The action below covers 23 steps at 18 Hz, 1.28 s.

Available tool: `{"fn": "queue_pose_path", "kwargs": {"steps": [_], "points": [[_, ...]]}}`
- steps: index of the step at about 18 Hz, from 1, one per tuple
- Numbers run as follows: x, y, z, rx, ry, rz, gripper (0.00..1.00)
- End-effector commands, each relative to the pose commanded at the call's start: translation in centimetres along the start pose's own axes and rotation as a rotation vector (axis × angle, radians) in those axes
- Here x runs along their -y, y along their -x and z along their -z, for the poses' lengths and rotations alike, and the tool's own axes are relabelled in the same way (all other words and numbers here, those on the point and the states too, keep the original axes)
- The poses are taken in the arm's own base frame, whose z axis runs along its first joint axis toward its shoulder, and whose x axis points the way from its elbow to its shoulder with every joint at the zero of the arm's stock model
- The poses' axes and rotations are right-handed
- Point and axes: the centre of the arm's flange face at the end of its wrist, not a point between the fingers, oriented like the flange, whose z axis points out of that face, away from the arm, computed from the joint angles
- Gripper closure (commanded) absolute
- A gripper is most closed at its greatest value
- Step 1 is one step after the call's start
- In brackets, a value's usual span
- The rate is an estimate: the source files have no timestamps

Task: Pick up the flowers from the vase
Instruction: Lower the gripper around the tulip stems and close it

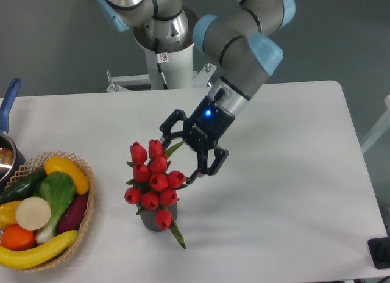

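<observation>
The flowers [152,182] need to come out of the vase, so my gripper should next grab the flowers by their stems.
A bunch of red tulip flowers [152,182] with green leaves stands upright in a small dark grey vase [159,221] on the white table [286,191]. The buds hide most of the vase. My gripper [181,156] is open at the bunch's upper right side. One fingertip is beside the topmost buds and the other is near the right-hand buds. A green leaf [173,149] pokes up between the fingers. Nothing is gripped.
A wicker basket [85,216] with a banana, an orange, a cucumber and other vegetables sits at the left front. A blue-handled pot [7,121] is at the far left edge. The robot's base [164,51] stands behind the table.
</observation>
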Motion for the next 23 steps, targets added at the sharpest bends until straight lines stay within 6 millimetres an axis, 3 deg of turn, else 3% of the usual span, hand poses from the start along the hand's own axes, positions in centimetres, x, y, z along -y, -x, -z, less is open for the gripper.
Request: {"fn": "queue_pose_path", "kwargs": {"steps": [6,10,19,21,23], "points": [[-0.2,-0.1,-1.2,-0.015,0.009,-0.011,0.00],[-0.1,-0.5,-3.3,-0.031,0.007,-0.046,0.00],[0.1,-1.3,-4.4,-0.053,0.006,-0.041,0.01],[0.1,-1.3,-4.4,-0.054,0.006,-0.039,0.20],[0.0,-1.2,-4.6,-0.058,0.001,-0.036,0.21]]}}
